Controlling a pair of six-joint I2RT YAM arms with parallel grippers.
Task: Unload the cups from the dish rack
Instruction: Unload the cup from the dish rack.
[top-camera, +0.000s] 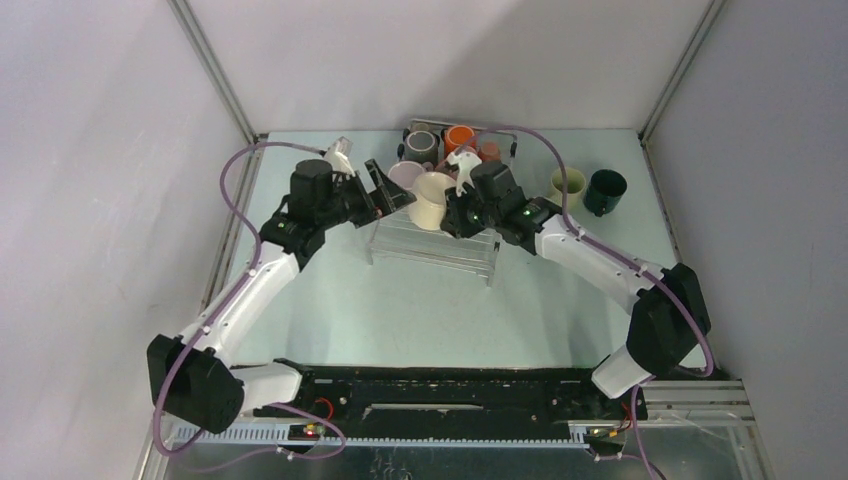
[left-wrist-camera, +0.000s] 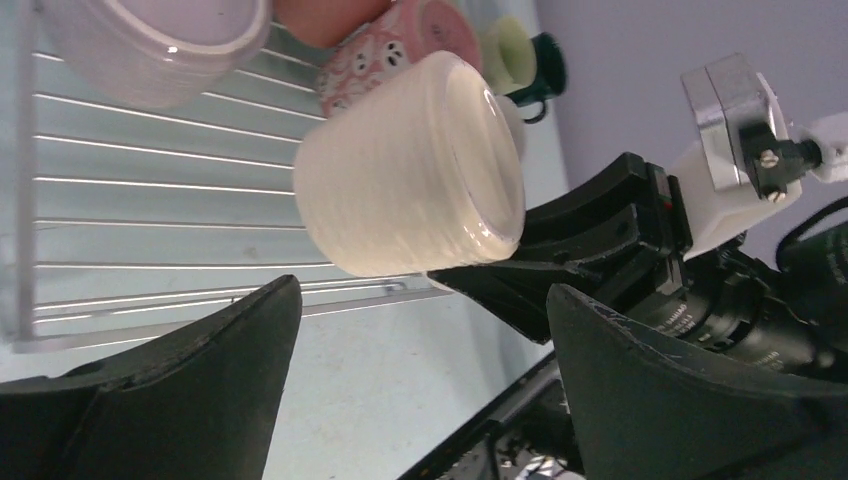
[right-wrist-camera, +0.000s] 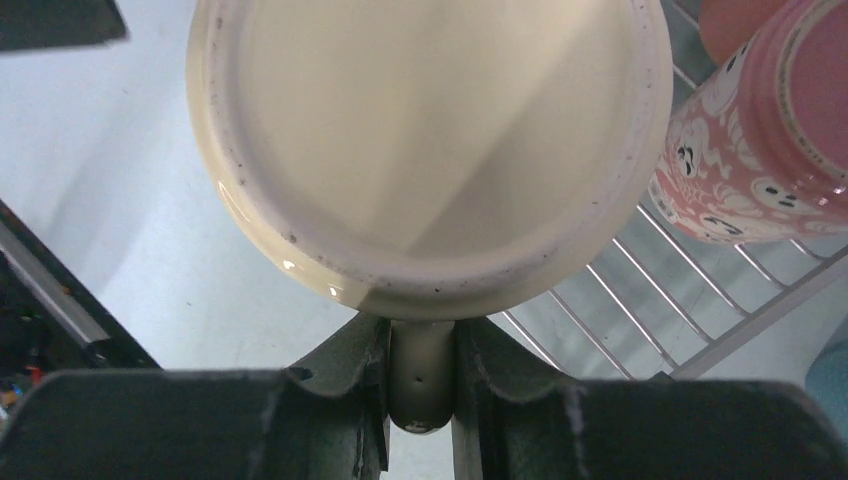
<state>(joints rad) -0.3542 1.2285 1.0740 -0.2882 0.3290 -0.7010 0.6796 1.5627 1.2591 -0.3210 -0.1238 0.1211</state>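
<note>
The robot has to turn the cream cup upright, so its left gripper needs to grab the cup by its side at the rim (top-camera: 418, 219) (left-wrist-camera: 328, 220) and leave the cup's handle to the right gripper.
My right gripper (top-camera: 460, 212) is shut on the handle of a cream cup (top-camera: 432, 200) and holds it over the near left part of the dish rack (top-camera: 440, 248). In the right wrist view the handle sits pinched between my right gripper's jaws (right-wrist-camera: 420, 375), under the cream cup's base (right-wrist-camera: 420, 140). My left gripper (top-camera: 388, 190) is open and empty, just left of the cream cup. In the left wrist view the cream cup (left-wrist-camera: 410, 165) hangs beyond the left gripper (left-wrist-camera: 425, 310). A lilac cup (top-camera: 421, 143), an orange cup (top-camera: 459, 137) and a speckled pink cup (right-wrist-camera: 760, 150) stand on the rack's far end.
A pale green cup (top-camera: 569, 186) and a dark teal cup (top-camera: 604, 192) stand on the table right of the rack. Rack wires (left-wrist-camera: 150, 200) run under the cream cup. White walls close in the table on three sides.
</note>
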